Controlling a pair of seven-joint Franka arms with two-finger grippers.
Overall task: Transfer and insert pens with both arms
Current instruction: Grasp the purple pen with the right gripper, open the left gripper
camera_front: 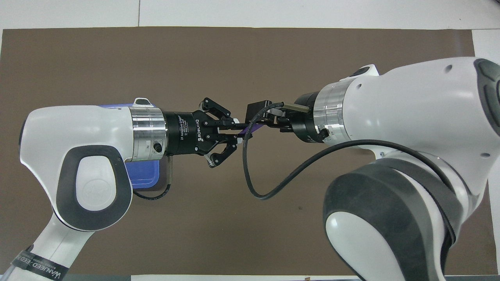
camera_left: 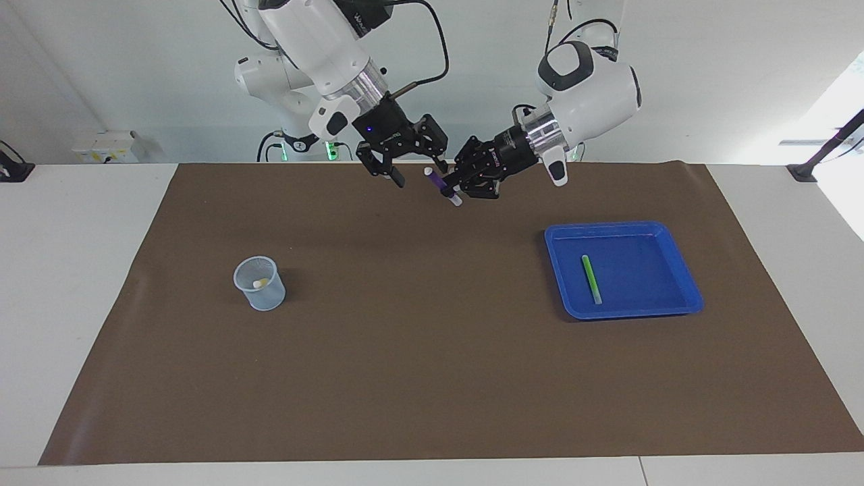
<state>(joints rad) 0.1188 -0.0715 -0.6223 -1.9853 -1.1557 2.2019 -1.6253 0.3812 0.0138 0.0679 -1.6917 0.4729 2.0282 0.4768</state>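
The pen's free upper end [camera_front: 258, 126] is for my right gripper to grab next, as my left gripper's fingers already cover part of the purple pen.
My left gripper [camera_left: 451, 185] is shut on the purple pen [camera_left: 440, 182] and holds it tilted in the air over the middle of the mat. The pen's pale end points down. In the overhead view the left gripper [camera_front: 237, 131] grips the purple pen [camera_front: 250, 128] at mid-table. My right gripper [camera_left: 418, 171] is open, its fingers on either side of the pen's upper end; it also shows in the overhead view [camera_front: 262, 120]. The lime green pen [camera_left: 592, 279] lies in the blue tray [camera_left: 607, 228]. A yellowish pen end [camera_left: 260, 283] shows inside the clear cup [camera_left: 260, 285].
A brown mat [camera_left: 418, 351] covers the table. The tray sits toward the left arm's end, the cup toward the right arm's end. In the overhead view only a corner of the tray [camera_front: 145, 176] shows under the left arm. A black cable [camera_front: 250, 183] loops from the right wrist.
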